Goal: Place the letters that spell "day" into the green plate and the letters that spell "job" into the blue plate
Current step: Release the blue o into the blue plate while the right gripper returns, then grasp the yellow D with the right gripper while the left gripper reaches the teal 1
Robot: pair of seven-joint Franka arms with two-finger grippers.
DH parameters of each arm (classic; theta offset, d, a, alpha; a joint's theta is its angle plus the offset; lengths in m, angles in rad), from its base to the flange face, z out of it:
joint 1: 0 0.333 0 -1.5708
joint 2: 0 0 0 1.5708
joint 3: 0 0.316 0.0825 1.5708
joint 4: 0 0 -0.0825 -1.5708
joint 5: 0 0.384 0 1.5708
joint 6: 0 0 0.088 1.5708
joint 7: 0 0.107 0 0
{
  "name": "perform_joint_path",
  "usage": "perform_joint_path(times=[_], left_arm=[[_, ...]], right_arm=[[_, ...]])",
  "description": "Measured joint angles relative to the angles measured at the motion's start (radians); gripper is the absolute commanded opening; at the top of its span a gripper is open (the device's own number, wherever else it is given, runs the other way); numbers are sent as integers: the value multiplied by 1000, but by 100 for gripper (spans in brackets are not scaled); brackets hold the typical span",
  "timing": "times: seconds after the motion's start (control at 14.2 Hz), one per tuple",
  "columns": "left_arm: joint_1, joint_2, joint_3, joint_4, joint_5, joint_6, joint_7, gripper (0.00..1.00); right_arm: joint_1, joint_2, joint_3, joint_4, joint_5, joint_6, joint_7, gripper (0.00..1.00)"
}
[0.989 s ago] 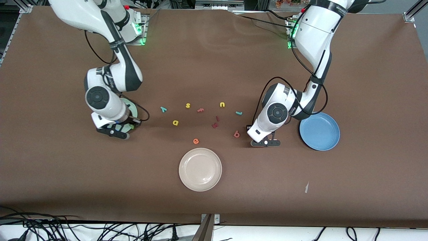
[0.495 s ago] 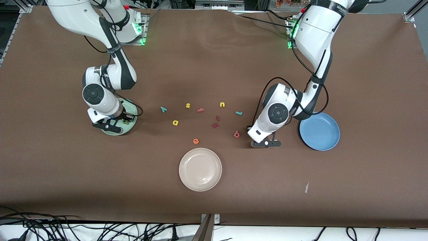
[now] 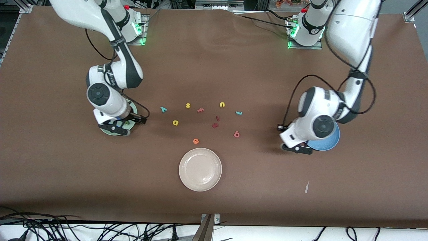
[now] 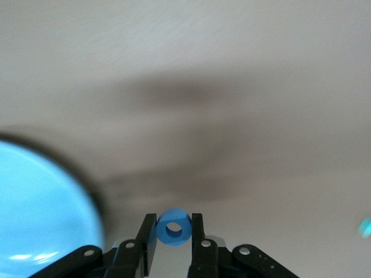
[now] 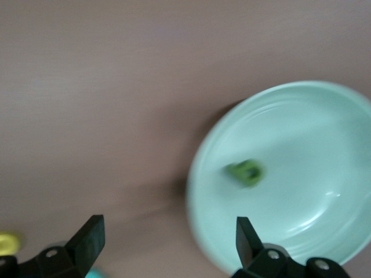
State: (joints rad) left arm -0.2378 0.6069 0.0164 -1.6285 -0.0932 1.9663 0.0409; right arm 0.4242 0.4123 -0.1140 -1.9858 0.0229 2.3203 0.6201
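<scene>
Next, my right gripper grabs the yellow "a" by its outer sides to spell "day" in the green plate.
My left gripper (image 4: 174, 219) is shut on the blue ring "o" (image 4: 174, 227), held above the cloth beside the blue plate (image 4: 40, 214). In the front view this gripper (image 3: 297, 149) hangs at the rim of the blue plate (image 3: 326, 146). My right gripper (image 5: 168, 231) stands open and empty by the rim of the green plate (image 5: 301, 133), where the olive-green "d" (image 5: 246, 172) lies. On the cloth mid-table lie the yellow "a" (image 3: 175, 123), teal "y" (image 3: 163, 109), teal "j" (image 3: 238, 113) and pinkish-red "b" (image 3: 236, 134).
A cream-white plate (image 3: 200, 169) sits nearer the front camera than the letters. Also loose on the cloth are a yellow "s" (image 3: 188, 105), a yellow "u" (image 3: 222, 104), an orange "e" (image 3: 196, 141), a reddish "f" (image 3: 200, 109) and dark red pieces (image 3: 215, 125).
My right gripper has opened over the green plate, and the "d" now lies there. My left arm has carried the "o" from beside the "b" to the blue plate's rim.
</scene>
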Motion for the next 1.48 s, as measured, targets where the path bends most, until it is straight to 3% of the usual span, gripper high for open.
perform_joint_path(times=[0.28, 0.35, 0.42, 0.78, 0.99, 1.06, 1.27, 1.48], left_arm=[[101, -6, 3, -31, 94, -38, 268, 15], [120, -3, 3, -42, 114, -38, 326, 42], [135, 1, 3, -49, 132, -38, 377, 99], [149, 7, -5, -34, 138, -46, 444, 100], [144, -7, -32, -12, 24, -75, 255, 100], [143, -10, -55, -12, 1, -78, 179, 100], [140, -13, -139, -13, -8, -76, -62, 100], [136, -44, -215, -54, -8, -10, -249, 100]], right_arm=[[21, 69, 101, 89, 2, -3, 230, 100], [39, 95, 109, 113, 2, 0, 261, 100], [58, 120, 111, 132, 2, 8, 288, 100], [99, 193, 112, 151, 3, 69, 341, 100], [104, 212, 112, 152, 3, 101, 360, 99], [111, 219, 112, 152, 3, 114, 373, 90], [131, 239, 113, 152, 3, 144, 401, 46], [132, 239, 112, 162, 3, 148, 403, 12]])
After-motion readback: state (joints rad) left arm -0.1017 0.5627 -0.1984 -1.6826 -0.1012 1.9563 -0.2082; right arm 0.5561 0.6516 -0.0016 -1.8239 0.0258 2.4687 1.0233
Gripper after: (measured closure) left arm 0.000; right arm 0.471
